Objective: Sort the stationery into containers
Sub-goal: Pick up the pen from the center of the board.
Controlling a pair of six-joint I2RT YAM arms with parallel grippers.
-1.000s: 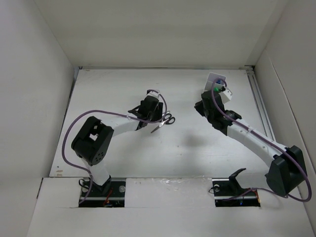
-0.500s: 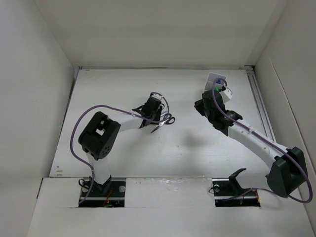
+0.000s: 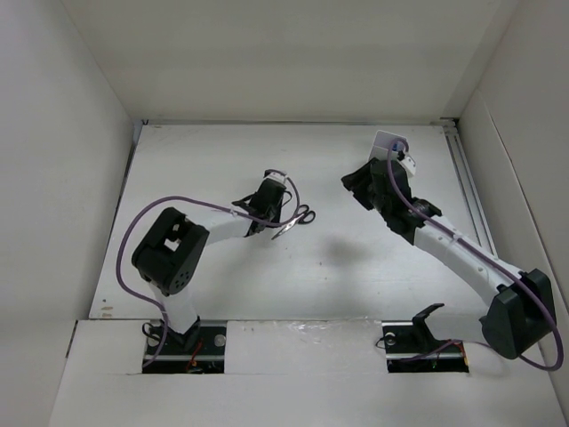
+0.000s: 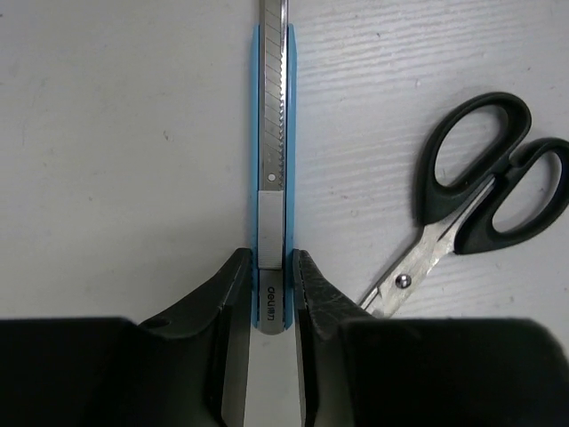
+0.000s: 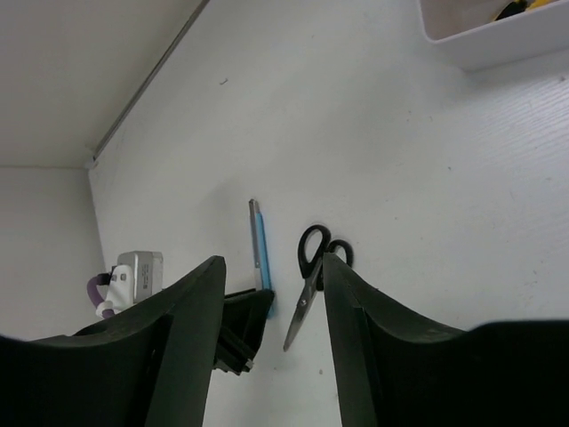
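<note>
The left gripper's fingers are closed tightly on either side of the blue cutter's near end, so the blue cutter would come up with the gripper if the robot raised it now.
A blue cutter with a steel slider lies flat on the white table, and my left gripper is shut on its near end, a finger against each side. Black-handled scissors lie just right of it, blades closed, touching nothing. The overhead view shows the left gripper beside the scissors at mid-table. My right gripper hangs open and empty above the table, looking down on the cutter and scissors. From above the right gripper sits close to a white container.
The white container stands at the back right with something yellow and black inside. White walls close in the table on the left, back and right. A rail runs along the right edge.
My left jaws closed in on the blue cutter. The right jaws went from shut to wide open, and that gripper swung a little left, away from the container.
</note>
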